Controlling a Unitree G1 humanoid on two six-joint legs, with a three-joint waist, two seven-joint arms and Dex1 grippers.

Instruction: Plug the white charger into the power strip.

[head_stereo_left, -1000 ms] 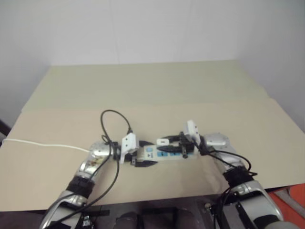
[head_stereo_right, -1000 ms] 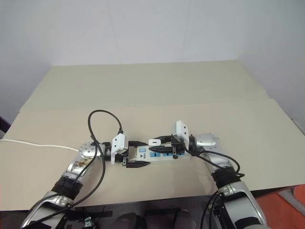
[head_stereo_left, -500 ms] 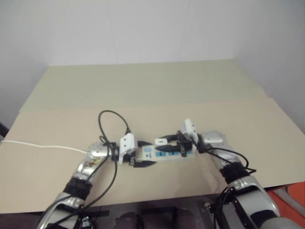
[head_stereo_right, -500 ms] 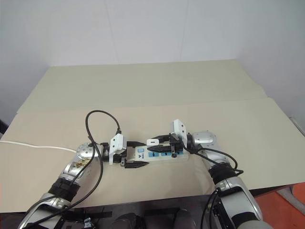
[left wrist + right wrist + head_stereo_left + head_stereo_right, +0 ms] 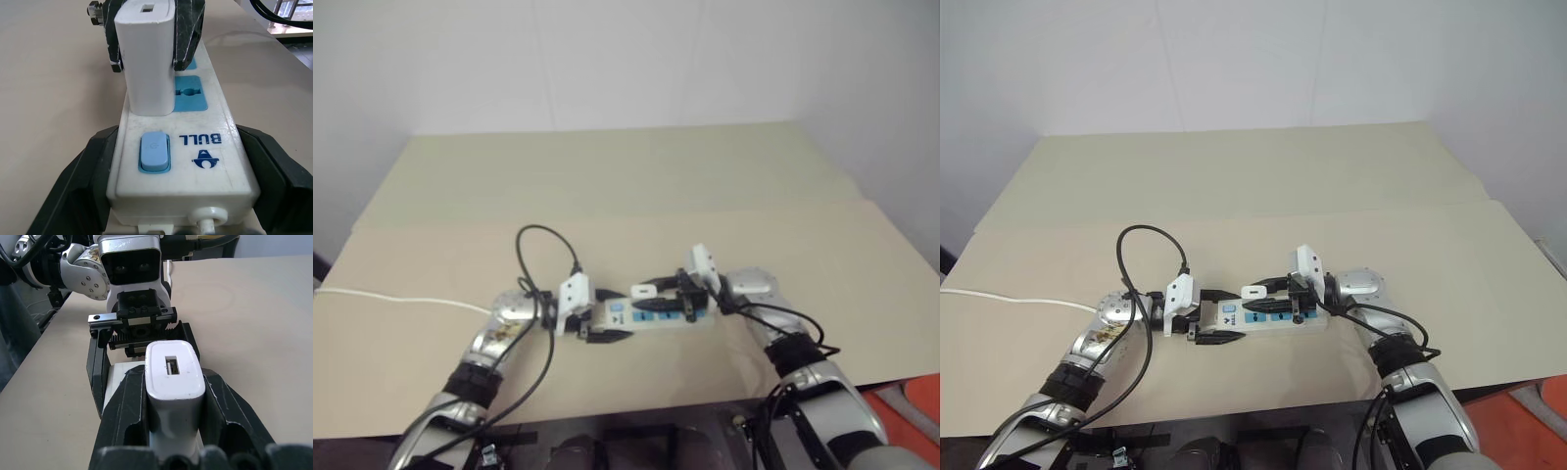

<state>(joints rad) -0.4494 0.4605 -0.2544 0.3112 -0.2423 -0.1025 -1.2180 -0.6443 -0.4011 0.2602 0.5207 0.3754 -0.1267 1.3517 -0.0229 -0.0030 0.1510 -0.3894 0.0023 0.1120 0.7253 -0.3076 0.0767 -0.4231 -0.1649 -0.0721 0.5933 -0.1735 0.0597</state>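
The white charger's base (image 5: 644, 292) meets the power strip's face (image 5: 659, 318), so the charger would stand. It is now time for my right gripper to release the charger.
The power strip (image 5: 658, 320) lies flat on the table between my two arms, its blue sockets facing up. My left gripper (image 5: 176, 133) is shut on the power strip's switch end, one black finger (image 5: 83, 186) along each long side. The white charger (image 5: 149, 58) stands upright on the strip next to the blue switch (image 5: 154, 152). Its base meets the strip's face and its prongs are hidden. From the opposite side, my right gripper (image 5: 172, 377) is shut on the white charger (image 5: 173, 369), its fingers (image 5: 122, 411) clamping both flanks.
A thin white cord (image 5: 401, 299) runs from the strip's end off the table's left side. A black cable loop (image 5: 548, 245) rises above my left wrist. The tan table (image 5: 607, 186) stretches far back to a white wall; its front edge lies just under my forearms.
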